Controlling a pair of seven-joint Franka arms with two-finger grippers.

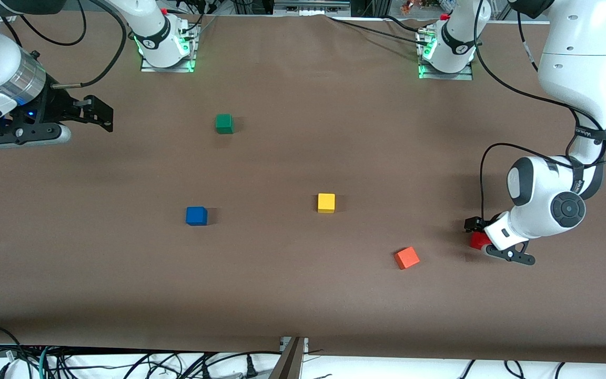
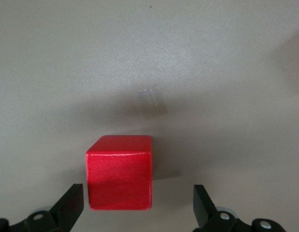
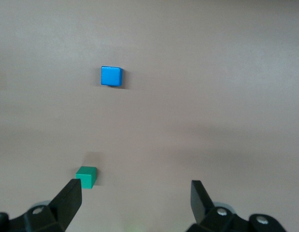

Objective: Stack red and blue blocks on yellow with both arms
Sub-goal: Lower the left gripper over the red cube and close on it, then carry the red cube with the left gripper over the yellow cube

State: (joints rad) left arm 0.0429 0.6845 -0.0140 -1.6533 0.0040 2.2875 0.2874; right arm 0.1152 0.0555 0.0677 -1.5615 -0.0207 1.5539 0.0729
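The fingers of the robot's left gripper are on either side of the red block, so the left gripper needs to close on it now.
The red block [image 1: 478,241] sits on the table at the left arm's end. My left gripper [image 1: 475,233] is low around it and open. In the left wrist view the block [image 2: 120,173] lies between the fingers of the left gripper [image 2: 138,203], closer to one finger and touching neither. The blue block [image 1: 197,216] sits toward the right arm's end; it also shows in the right wrist view [image 3: 111,76]. The yellow block [image 1: 326,202] sits near the table's middle. My right gripper [image 1: 104,115] hangs open and empty in the air over the right arm's end [image 3: 136,200].
A green cube [image 1: 224,123] lies farther from the front camera than the blue block; it also shows in the right wrist view [image 3: 86,176]. An orange-red cube [image 1: 406,258] lies between the yellow and red blocks, nearer to the front camera.
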